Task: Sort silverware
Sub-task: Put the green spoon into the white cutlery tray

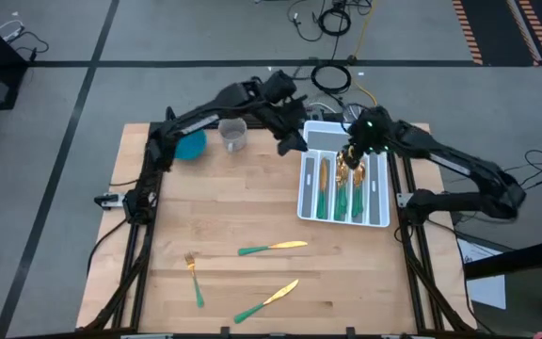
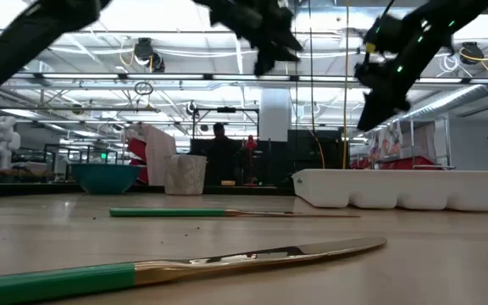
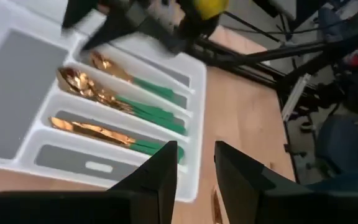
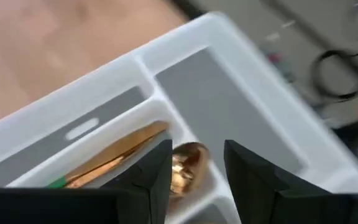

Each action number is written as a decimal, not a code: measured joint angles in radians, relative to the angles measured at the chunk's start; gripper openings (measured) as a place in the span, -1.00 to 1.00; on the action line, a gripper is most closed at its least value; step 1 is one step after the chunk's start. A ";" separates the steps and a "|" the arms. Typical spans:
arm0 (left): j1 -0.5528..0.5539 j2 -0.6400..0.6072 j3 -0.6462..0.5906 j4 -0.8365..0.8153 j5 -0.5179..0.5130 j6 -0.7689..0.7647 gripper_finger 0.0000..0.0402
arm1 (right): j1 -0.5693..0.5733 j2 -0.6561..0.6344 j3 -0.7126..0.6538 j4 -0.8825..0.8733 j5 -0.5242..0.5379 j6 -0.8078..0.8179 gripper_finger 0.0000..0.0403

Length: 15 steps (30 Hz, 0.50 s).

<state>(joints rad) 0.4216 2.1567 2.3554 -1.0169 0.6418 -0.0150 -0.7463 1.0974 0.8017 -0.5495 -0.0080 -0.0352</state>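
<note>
The right gripper takes hold of the knife by its green handle (image 1: 263, 249) beside the blade next, to sort a knife into the tray's knife section (image 1: 324, 188).
Several pieces of silverware with gold heads and green handles lie in the compartments of the white tray (image 1: 307, 202). On the table lie a fork (image 1: 194, 279) and two knives (image 1: 273, 248) (image 1: 266, 301). My left gripper (image 3: 196, 149) stands open in the air by the tray's far left corner (image 1: 294, 143), with nothing between its fingers. My right gripper (image 4: 197, 146) hovers open over the tray's far end (image 1: 354, 160). A gold spoon head (image 4: 188, 163) lies in a compartment below its fingers.
A blue bowl (image 1: 191, 146) and a grey cup (image 1: 232, 134) stand at the table's far left. The tray (image 2: 405, 188) takes up the right side. Bare wood lies around the loose pieces in the near half. Cables lie on the floor beyond the far edge.
</note>
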 joint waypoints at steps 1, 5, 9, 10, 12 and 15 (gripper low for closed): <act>-0.004 -0.035 0.000 -0.016 -0.013 0.002 -0.43 | -0.028 0.035 0.000 0.013 -0.049 -0.024 -0.31; -0.019 -0.169 0.003 -0.045 -0.043 -0.010 -0.43 | -0.116 0.142 0.000 0.046 -0.105 -0.087 -0.31; -0.037 -0.260 0.000 -0.046 -0.060 -0.089 -0.43 | -0.186 0.202 0.018 0.067 -0.217 -0.129 -0.31; -0.040 -0.282 0.000 -0.046 -0.060 -0.107 -0.43 | -0.201 0.217 0.028 0.062 -0.243 -0.140 -0.31; -0.048 -0.327 0.000 -0.043 -0.063 -0.143 -0.43 | -0.228 0.245 0.046 0.050 -0.272 -0.167 -0.31; -0.060 -0.379 0.002 -0.045 -0.076 -0.163 -0.43 | -0.261 0.289 0.070 0.033 -0.331 -0.207 -0.31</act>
<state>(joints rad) 0.3616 1.7781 2.3569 -1.0620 0.5656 -0.1780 -1.0077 1.3869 0.8715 -0.5170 -0.3391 -0.2418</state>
